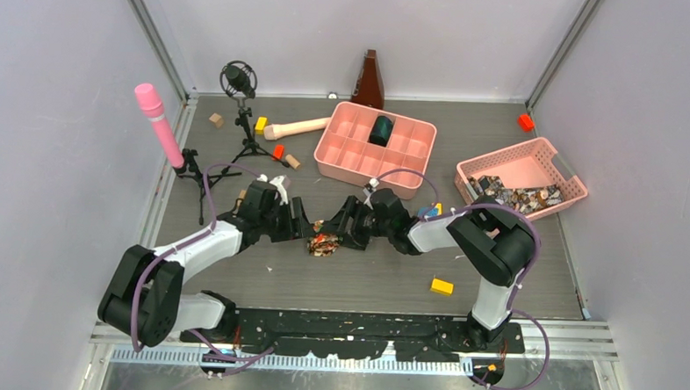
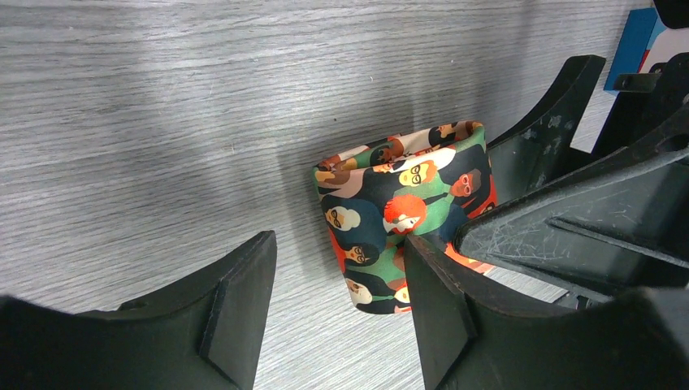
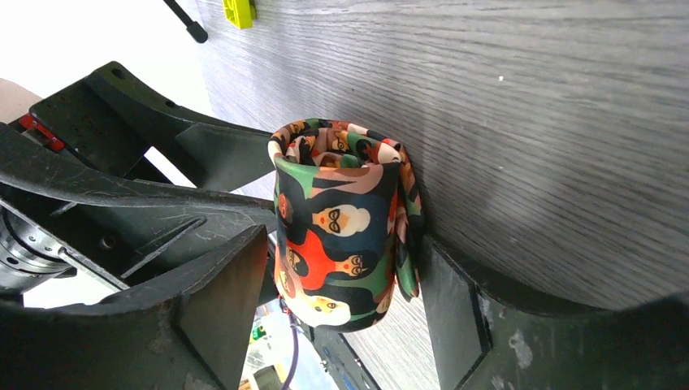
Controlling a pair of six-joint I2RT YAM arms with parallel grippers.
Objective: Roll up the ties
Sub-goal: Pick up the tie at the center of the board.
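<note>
I should close my right gripper on the rolled tie [image 3: 341,236] now. The tie is lying on its side between both fingers, so my right gripper would hold it.
One tie [image 1: 324,244] is rolled into a short fat coil, dark with red, green and white cartoon faces, lying on its side on the grey table between both arms. In the right wrist view the rolled tie [image 3: 341,236] sits inside my open right gripper [image 3: 348,240]. It leans on the right finger [image 3: 455,309], with a gap at the left one. My left gripper [image 2: 337,244] is open too, with the roll [image 2: 402,215] just beyond its right finger [image 2: 439,317]. From above, the left gripper [image 1: 303,231] and right gripper [image 1: 340,232] face each other across the coil.
A pink compartment tray [image 1: 353,125] at the back holds a dark roll [image 1: 380,129]. A pink basket [image 1: 502,158] on the right holds a heap of printed fabric [image 1: 513,198]. A yellow block [image 1: 442,286] lies front right. A microphone stand [image 1: 240,94] and pink cylinder [image 1: 158,121] stand back left.
</note>
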